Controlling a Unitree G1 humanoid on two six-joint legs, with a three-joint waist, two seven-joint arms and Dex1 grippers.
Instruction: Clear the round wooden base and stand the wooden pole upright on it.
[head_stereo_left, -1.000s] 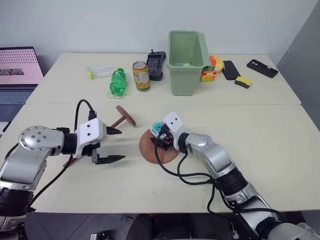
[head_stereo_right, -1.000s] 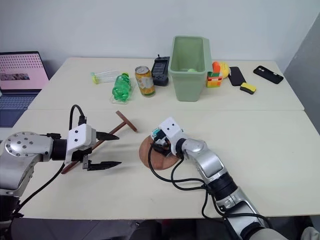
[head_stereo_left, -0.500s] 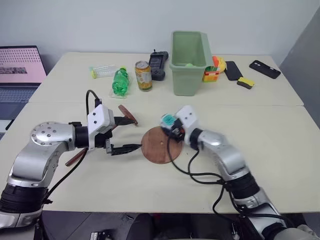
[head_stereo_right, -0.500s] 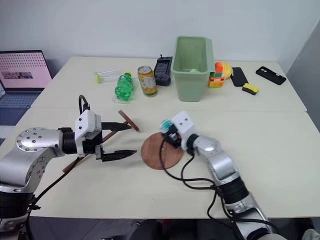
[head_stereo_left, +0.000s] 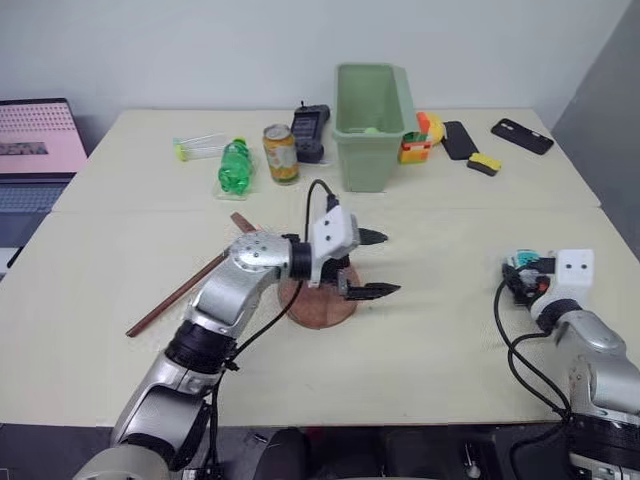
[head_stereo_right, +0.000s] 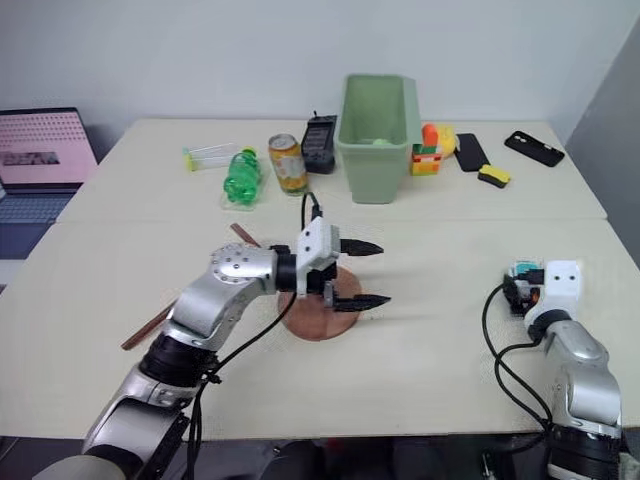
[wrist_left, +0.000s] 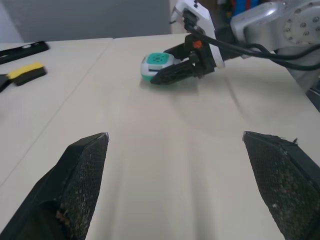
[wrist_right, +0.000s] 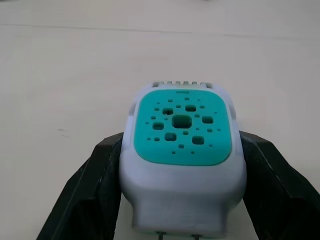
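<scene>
My right gripper opens next, since the white device's base (wrist_right: 177, 220) sits low on the tabletop and the device would lie there.
The round wooden base (head_stereo_left: 316, 309) lies flat mid-table, with nothing resting on it. My left gripper (head_stereo_left: 388, 264) hovers open just past its right rim, pointing right, and that arm's wrist covers part of the disc. The wooden pole (head_stereo_left: 183, 291) lies flat on the table to the left of the base, its small disc end (head_stereo_left: 244, 222) toward the far side. Far to the right, my right gripper (wrist_right: 182, 165) is shut on a small white device with a teal face (wrist_right: 183, 132), held low over the table. The same device (wrist_left: 156, 62) appears in the left wrist view.
At the back stand a green bin (head_stereo_left: 372, 125), a drink can (head_stereo_left: 281, 152), a green bottle (head_stereo_left: 234, 165) lying down and a black handset (head_stereo_left: 311, 130). Phones (head_stereo_left: 522, 136) and a yellow block (head_stereo_left: 486, 162) lie at the back right. A laptop (head_stereo_left: 35, 150) sits at the left edge.
My right gripper lifted the teal device off the base and carried it far to the right. The left gripper swung right, from beside the pole to over the base.
</scene>
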